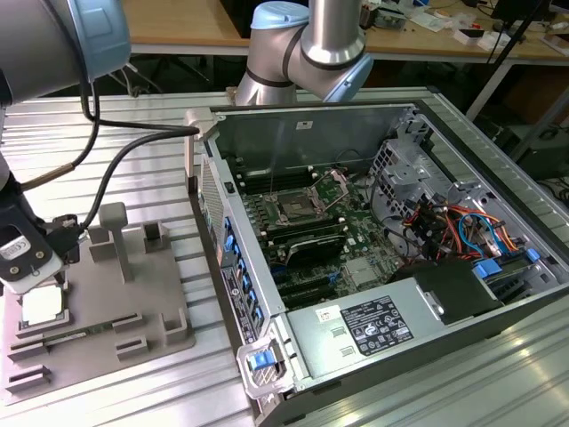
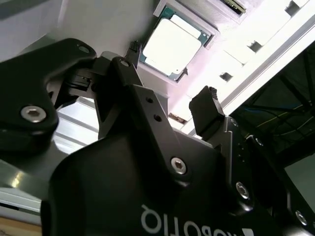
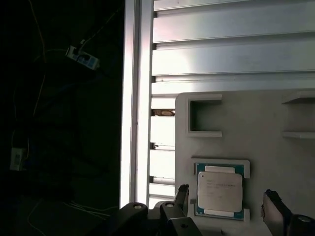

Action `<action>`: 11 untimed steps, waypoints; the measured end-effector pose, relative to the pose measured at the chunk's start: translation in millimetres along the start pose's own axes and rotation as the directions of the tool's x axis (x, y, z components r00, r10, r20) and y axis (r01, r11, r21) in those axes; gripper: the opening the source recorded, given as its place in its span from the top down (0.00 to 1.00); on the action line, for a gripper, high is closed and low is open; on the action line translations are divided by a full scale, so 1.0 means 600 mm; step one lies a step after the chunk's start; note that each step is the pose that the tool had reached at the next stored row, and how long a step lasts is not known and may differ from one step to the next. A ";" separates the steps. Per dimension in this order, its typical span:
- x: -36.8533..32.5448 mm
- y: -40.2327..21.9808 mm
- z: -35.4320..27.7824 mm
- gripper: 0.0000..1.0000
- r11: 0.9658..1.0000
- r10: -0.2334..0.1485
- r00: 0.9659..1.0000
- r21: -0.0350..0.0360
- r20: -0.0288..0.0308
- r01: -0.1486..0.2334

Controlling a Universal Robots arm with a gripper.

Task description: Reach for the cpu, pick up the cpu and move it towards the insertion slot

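Note:
The raised sides of the tray wrap around the corners of the cpu (image 1: 43,305), so the robot's gripper next needs to pinch the cpu by the open middles of its opposite edges.
The cpu (image 1: 43,305) is a small square chip with a silvery-white top. It lies flat in a recess of the grey plastic tray (image 1: 133,294) at the exterior view's left. My gripper (image 1: 34,281) hangs just above it, open. In both wrist views the black fingertips (image 3: 181,194) (image 2: 206,105) stand wider than the cpu (image 3: 220,191) (image 2: 171,46), one on each side and apart from its edges. Nothing is held. The insertion slot (image 1: 293,211), a metal-framed socket with a dark centre, sits on the motherboard inside the open computer case.
The open computer case (image 1: 382,222) lies on the ribbed aluminium table (image 1: 498,374), its near wall (image 1: 227,258) between tray and socket. Upright grey posts (image 1: 116,233) rise from the tray. Black cables (image 1: 116,169) trail from the arm. The table edge (image 3: 130,98) runs beside the tray.

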State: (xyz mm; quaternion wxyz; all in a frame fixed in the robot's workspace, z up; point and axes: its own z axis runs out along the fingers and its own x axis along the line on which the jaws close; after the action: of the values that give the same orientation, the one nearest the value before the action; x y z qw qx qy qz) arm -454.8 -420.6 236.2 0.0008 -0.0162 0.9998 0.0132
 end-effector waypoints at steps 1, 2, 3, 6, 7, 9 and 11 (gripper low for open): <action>0.000 0.000 0.003 0.32 1.000 -0.001 1.000 0.004 0.000 0.001; 0.000 0.000 0.008 0.32 1.000 -0.001 1.000 0.004 -0.001 0.001; 0.000 0.000 0.013 0.32 1.000 -0.003 1.000 0.004 -0.001 0.003; 0.001 -0.001 0.024 0.32 1.000 -0.006 1.000 0.004 -0.003 0.006; 0.001 -0.003 0.031 0.32 1.000 -0.009 1.000 0.004 -0.005 0.009; 0.001 -0.007 0.041 0.32 1.000 -0.015 1.000 0.004 -0.007 0.015; 0.001 -0.008 0.047 0.32 1.000 -0.016 1.000 0.004 -0.008 0.016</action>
State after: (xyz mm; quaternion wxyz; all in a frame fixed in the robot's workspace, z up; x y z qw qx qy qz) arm -455.5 -424.8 208.0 -0.0028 -0.0242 0.9996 0.0114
